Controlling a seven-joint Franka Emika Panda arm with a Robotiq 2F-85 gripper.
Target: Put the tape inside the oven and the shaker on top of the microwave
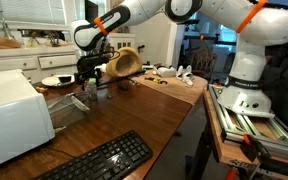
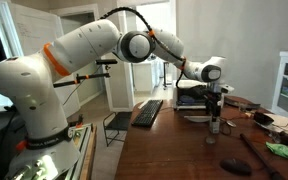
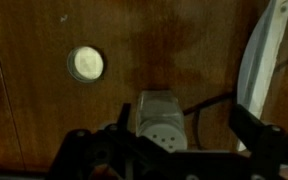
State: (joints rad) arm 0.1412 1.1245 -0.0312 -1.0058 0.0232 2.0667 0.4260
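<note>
My gripper grabs the upright shaker from above on opposite sides near its cap next, which leaves the shaker's base free to stand on the microwave (image 1: 9,115).
The shaker (image 3: 159,122) is a clear glass jar with a pale holed cap. It stands upright on the wooden table (image 1: 144,110) and also shows in both exterior views (image 2: 215,124) (image 1: 91,88). My gripper (image 3: 164,150) is open and hangs just above the shaker, with one finger on each side and neither touching it (image 2: 215,106) (image 1: 87,74). A small pale round object (image 3: 86,64) lies on the table beside the shaker. A dark computer mouse lies nearer the table's front. The white microwave (image 1: 9,115) stands at the table's end.
A black keyboard (image 1: 96,160) lies in front of the microwave. A plate (image 1: 56,80) and a wooden bowl (image 1: 124,63) sit close to the gripper. A white curved edge (image 3: 266,60) runs along the wrist view's right side. Small items (image 2: 276,148) lie at the table's far side.
</note>
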